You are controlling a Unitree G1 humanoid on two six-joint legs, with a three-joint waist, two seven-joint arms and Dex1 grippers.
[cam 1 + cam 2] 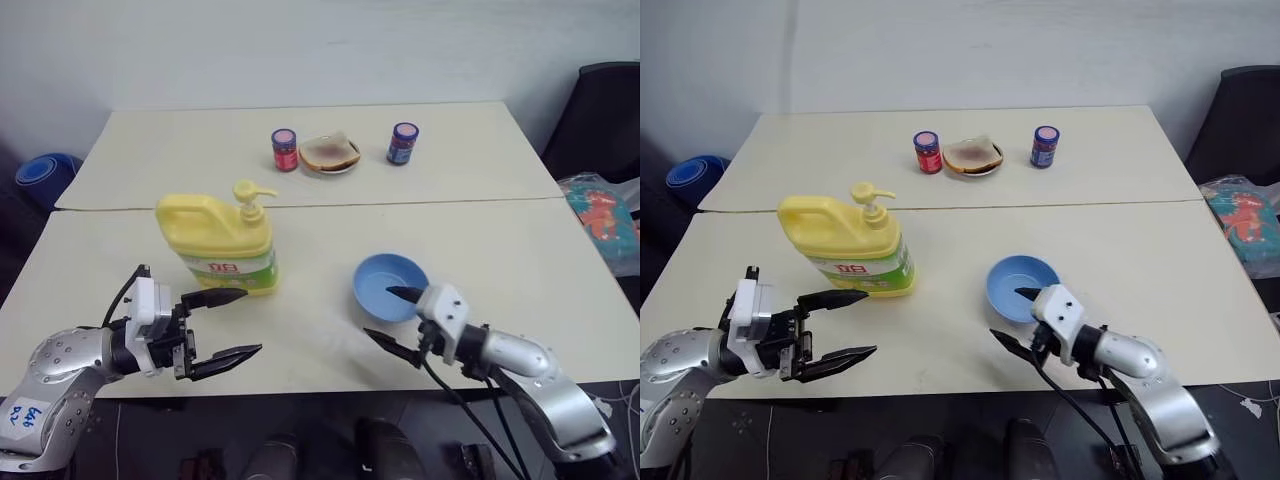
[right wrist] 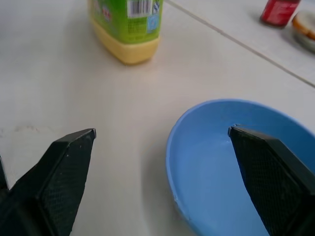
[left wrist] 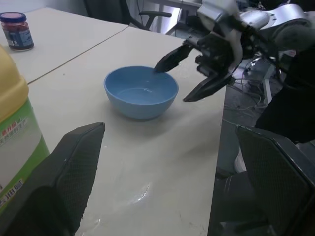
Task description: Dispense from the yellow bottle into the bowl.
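My right gripper takes hold of the bowl by its rim (image 2: 172, 132) next, to hold the bowl under the yellow bottle's pump spout.
The yellow bottle (image 1: 215, 245), a squat jug with a pump on top and a green-and-white label, stands upright on the table's left half. To its right sits the light-blue bowl (image 1: 390, 285), with nothing in it. My left gripper (image 1: 250, 322) is open just in front of the bottle, its upper finger close to the label; nothing is between its fingers. My right gripper (image 1: 378, 312) is open at the bowl's near rim. In the right wrist view one fingertip (image 2: 266, 172) hangs over the bowl (image 2: 236, 162) and the other (image 2: 64, 172) stays outside it.
At the back of the table stand a red jar (image 1: 285, 150), a small plate with bread (image 1: 330, 153) and a blue jar (image 1: 403, 143). A seam (image 1: 300, 205) runs across between two tabletops. A black chair (image 1: 605, 120) stands at the right.
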